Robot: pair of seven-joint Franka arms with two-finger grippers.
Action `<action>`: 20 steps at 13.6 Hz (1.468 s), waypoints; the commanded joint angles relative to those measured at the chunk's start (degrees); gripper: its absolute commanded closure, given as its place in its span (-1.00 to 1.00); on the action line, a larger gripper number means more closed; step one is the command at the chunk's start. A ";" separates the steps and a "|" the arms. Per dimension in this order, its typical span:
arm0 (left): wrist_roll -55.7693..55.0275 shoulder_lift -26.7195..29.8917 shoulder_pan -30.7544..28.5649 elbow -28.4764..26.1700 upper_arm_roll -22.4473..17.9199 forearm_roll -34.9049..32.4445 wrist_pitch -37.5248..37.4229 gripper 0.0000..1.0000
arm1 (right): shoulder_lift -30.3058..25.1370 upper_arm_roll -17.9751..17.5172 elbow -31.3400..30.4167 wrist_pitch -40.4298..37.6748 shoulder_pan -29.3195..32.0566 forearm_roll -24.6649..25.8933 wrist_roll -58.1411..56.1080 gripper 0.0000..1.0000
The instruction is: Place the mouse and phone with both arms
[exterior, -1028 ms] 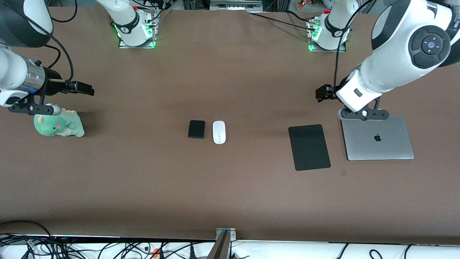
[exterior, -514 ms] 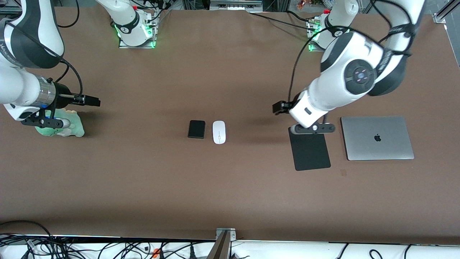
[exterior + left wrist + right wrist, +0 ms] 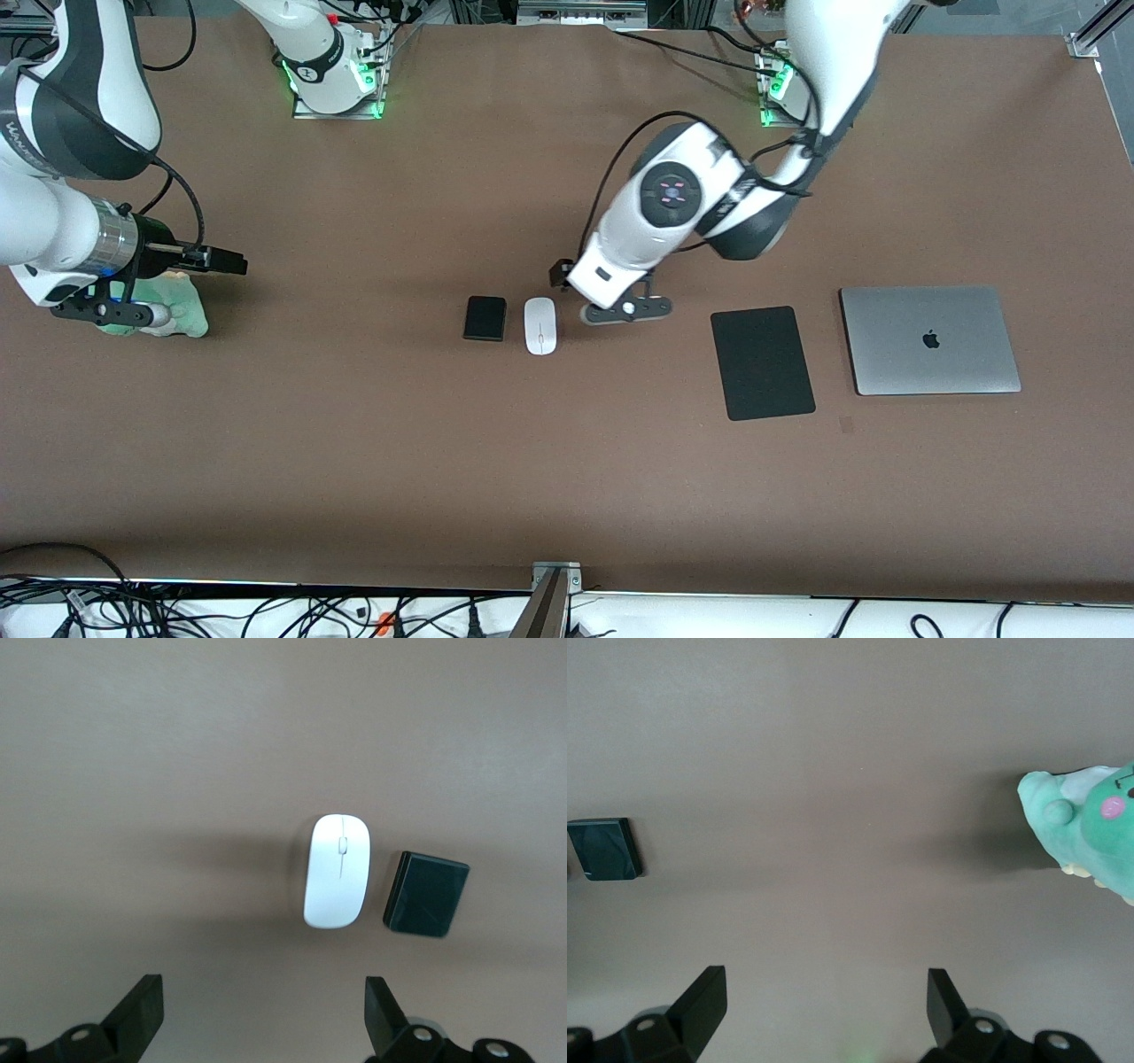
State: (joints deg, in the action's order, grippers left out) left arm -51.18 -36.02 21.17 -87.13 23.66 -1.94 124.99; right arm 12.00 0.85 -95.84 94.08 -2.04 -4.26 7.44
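Observation:
My left gripper grips the white mouse by its long sides behind the scroll wheel point(image 3: 539, 318) next, to place it on the mouse pad point(image 3: 763, 363).
The white oval mouse point(image 3: 539, 325) point(image 3: 337, 870) lies mid-table, and the small black phone point(image 3: 485, 318) point(image 3: 427, 894) sits right beside it toward the right arm's end. My left gripper point(image 3: 561, 273) point(image 3: 263, 1014) hovers open over bare table just beside the mouse, toward the left arm's end, with nothing between its fingers. My right gripper point(image 3: 229, 262) point(image 3: 824, 1005) is open and empty over the table by the green plush toy, well apart from the phone point(image 3: 604, 849).
A green plush toy point(image 3: 173, 312) point(image 3: 1090, 828) lies under the right arm's wrist. A flat black mouse pad point(image 3: 762, 361) and a closed silver laptop point(image 3: 928, 339) lie toward the left arm's end. The brown table point(image 3: 567, 461) runs wide in front.
The left arm has swung from over the laptop, past the mouse pad, to just beside the mouse. The right arm dropped a little over the plush toy. Both grippers stayed open.

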 commanded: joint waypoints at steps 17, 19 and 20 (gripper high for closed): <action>-9.73 -21.90 18.90 20.60 -13.55 -8.96 5.88 -0.49 | 2.59 -0.67 0.13 6.37 -1.47 -3.82 4.33 -1.00; -9.73 -22.25 18.99 20.68 -13.64 -9.04 6.06 -0.51 | 2.68 -0.67 0.12 6.81 -2.26 -3.82 5.48 -1.00; -9.73 -22.34 18.99 20.68 -13.73 -9.04 6.06 -0.51 | 2.94 -0.67 0.12 6.99 -2.26 -3.82 5.74 -1.00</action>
State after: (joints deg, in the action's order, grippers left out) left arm -60.24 -56.98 39.48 -68.67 10.50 -9.25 130.95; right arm 14.79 0.36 -95.84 100.53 -4.11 -7.12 11.83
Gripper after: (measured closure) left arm 0.251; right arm 0.000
